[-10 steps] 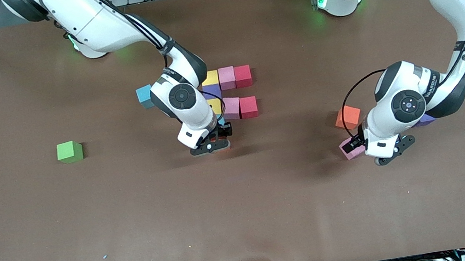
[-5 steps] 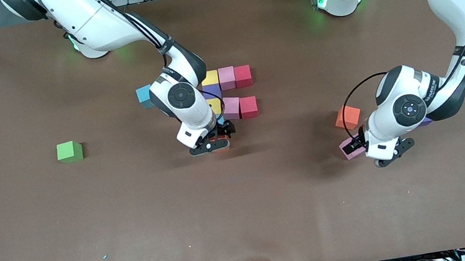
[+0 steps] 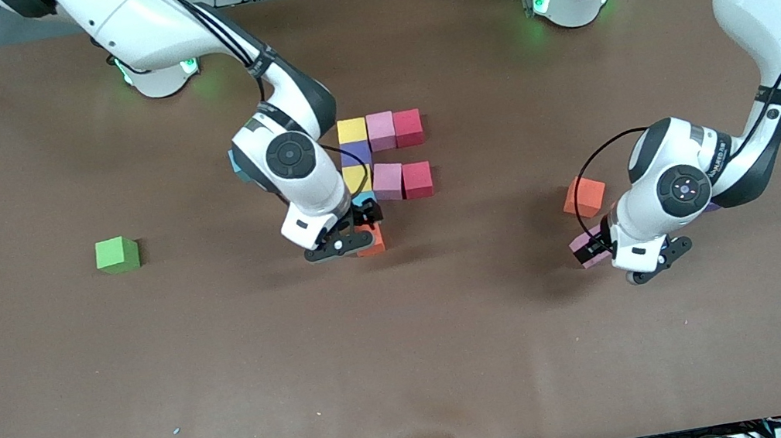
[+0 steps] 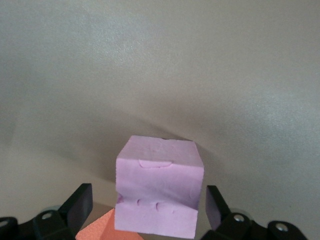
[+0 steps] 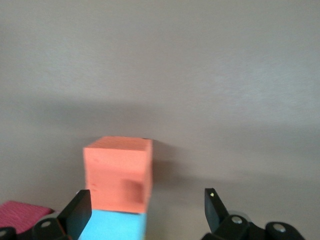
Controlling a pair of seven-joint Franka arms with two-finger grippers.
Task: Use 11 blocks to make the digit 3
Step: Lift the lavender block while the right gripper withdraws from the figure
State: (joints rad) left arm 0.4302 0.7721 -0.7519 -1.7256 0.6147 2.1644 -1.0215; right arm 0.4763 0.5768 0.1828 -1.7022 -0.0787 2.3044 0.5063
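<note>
The fingers of my left gripper are on either side of the pink block, next to the orange block (image 4: 105, 227), so my left gripper closes on the pink block next.
The digit 3 stands partly built mid-table: yellow (image 3: 351, 131), pink (image 3: 381, 130), red (image 3: 408, 127), purple (image 3: 354, 154), yellow (image 3: 356, 177), pink (image 3: 388, 180), red (image 3: 417, 179), blue (image 3: 363, 199) and an orange block (image 3: 371, 241) nearest the camera. My right gripper (image 3: 346, 246) (image 5: 145, 217) hangs open just above that orange block (image 5: 120, 180) and the blue one (image 5: 117, 226). My left gripper (image 3: 645, 269) (image 4: 147, 215) is open astride a loose pink block (image 3: 585, 249) (image 4: 160, 190), with gaps on both sides. Another orange block (image 3: 584, 196) (image 4: 100, 231) lies beside it.
A green cube (image 3: 117, 255) sits alone toward the right arm's end of the table. A sliver of a purple block (image 3: 710, 206) shows under the left arm. Bare brown tabletop (image 3: 415, 372) spreads nearer the camera.
My right gripper has opened, let go of the orange block below the blue one, and drawn back. My left gripper has crept closer round the loose pink block.
</note>
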